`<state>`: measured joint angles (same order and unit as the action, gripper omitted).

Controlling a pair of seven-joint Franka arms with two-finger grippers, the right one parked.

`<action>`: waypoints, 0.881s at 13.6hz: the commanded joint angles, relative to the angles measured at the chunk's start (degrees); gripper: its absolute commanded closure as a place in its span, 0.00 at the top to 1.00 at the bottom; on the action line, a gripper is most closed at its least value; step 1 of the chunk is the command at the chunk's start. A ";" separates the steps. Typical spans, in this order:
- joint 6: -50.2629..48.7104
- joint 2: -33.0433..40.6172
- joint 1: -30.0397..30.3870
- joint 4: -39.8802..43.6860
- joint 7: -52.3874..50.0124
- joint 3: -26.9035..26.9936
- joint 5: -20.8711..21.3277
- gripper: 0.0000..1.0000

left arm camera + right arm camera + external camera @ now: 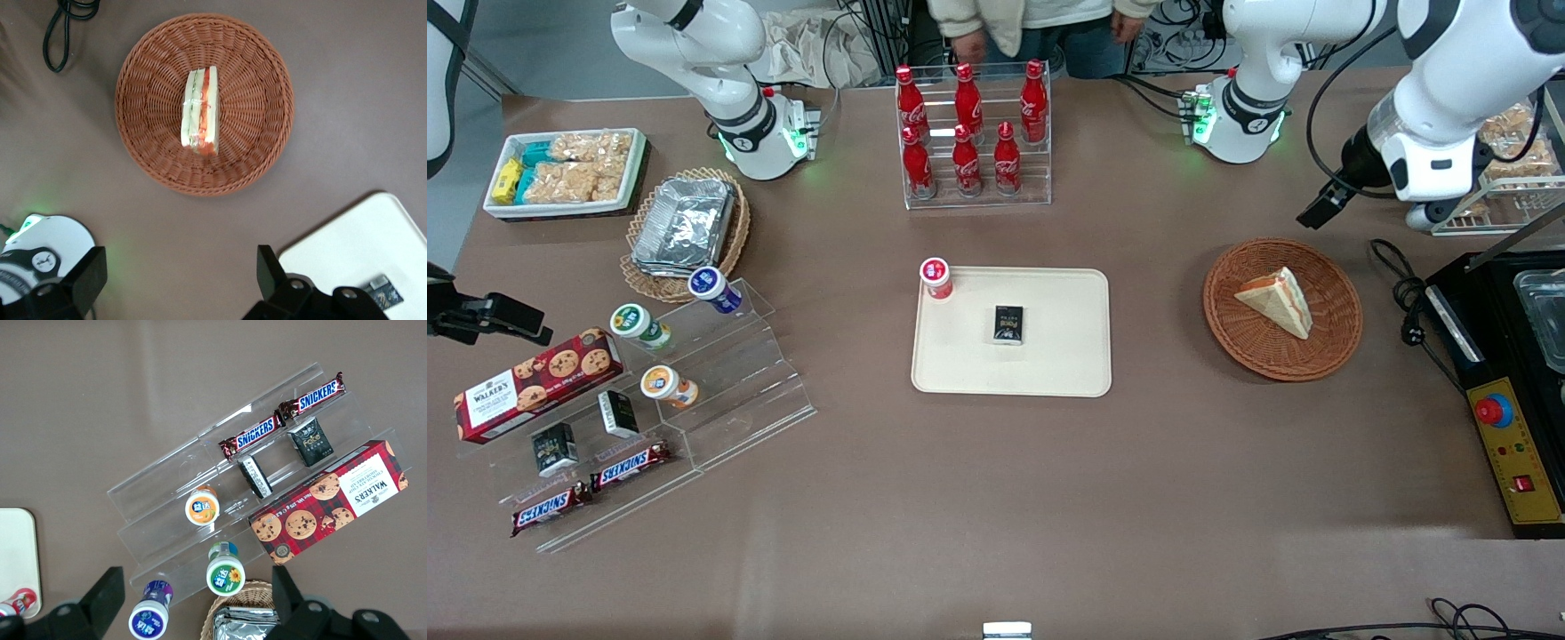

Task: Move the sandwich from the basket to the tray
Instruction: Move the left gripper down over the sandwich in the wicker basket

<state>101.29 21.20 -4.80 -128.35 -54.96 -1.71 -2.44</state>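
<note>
Next, my left gripper grabs the sandwich's two flat bread sides, to place it on the tray. The sandwich's crust and cut edges slope toward its corners.
The sandwich [1278, 300] [201, 110], a pale bread wedge with an orange-red and green edge, lies in the round reddish-brown basket [1249, 342] [260, 80]. The cream tray [1067, 360] [347, 257] sits mid-table, toward the parked arm from the basket. My left gripper [1320, 212] [180, 267] hangs high over the table, a little farther from the front camera than the basket. It is open wide, with bare table between its fingers [268, 267]; it touches nothing.
On the tray lie a small black box [1009, 324] and a red-capped cup [935, 277] at its corner. A rack of red cola bottles [971, 133] stands farther back. A black control box [1516, 444] and a cable [1405, 293] lie beside the basket.
</note>
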 commanded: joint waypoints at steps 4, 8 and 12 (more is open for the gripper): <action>15.76 -2.91 1.99 -12.17 -1.29 -0.04 -0.11 1.00; 24.90 -11.16 1.99 -13.86 -3.03 -0.13 -0.02 1.00; 30.72 -17.85 1.99 -13.95 -4.45 -0.13 1.47 1.00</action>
<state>130.28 5.54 -3.04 -142.49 -57.77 -1.49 -2.21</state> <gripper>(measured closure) 0.000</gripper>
